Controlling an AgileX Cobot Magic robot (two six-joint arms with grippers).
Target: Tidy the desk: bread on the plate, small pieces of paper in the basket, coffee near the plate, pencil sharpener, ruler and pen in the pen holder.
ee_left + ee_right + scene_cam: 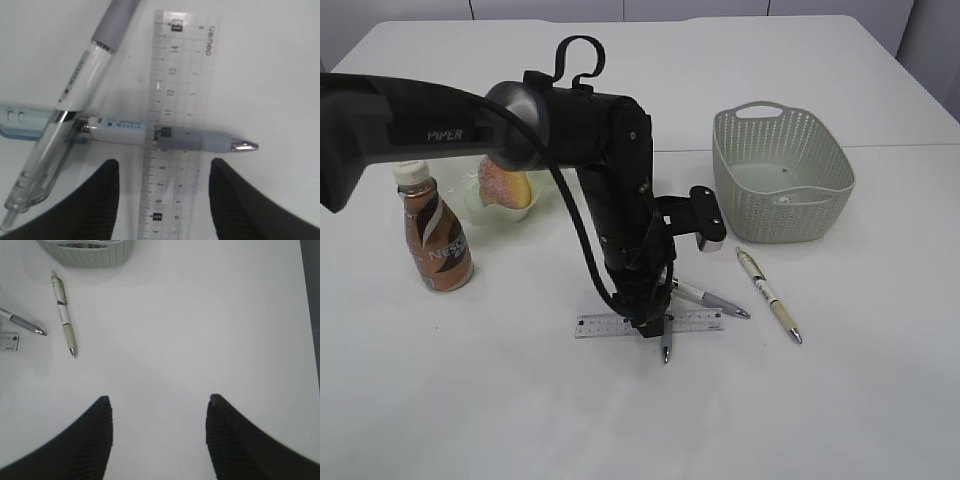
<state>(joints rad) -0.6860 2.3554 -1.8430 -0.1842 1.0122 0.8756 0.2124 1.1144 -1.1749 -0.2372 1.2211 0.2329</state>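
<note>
The clear ruler needs to go in the pen holder, so my left gripper needs to grip it by its middle [167, 200] next.
A clear ruler [610, 325] lies flat on the white table, also in the left wrist view [177, 100]. A white pen with a grey grip [165, 136] crosses it; its tip shows in the exterior view [666, 350]. A second grey pen [712, 298] lies beside it [70, 100]. A beige pen [769, 294] lies to the right [63, 310]. My left gripper [650, 325] is open, its jaws [164, 172] on either side of the ruler. My right gripper [159, 405] is open and empty above bare table. Bread [503, 184] sits on the pale green plate [476, 207]. The coffee bottle [435, 235] stands beside it. No pen holder, sharpener or paper shows.
A grey-green basket [782, 175] stands at the back right, its lower edge in the right wrist view [90, 252]. A pale blue piece [20, 122] lies partly under the second pen. The left arm reaches across the middle of the table.
</note>
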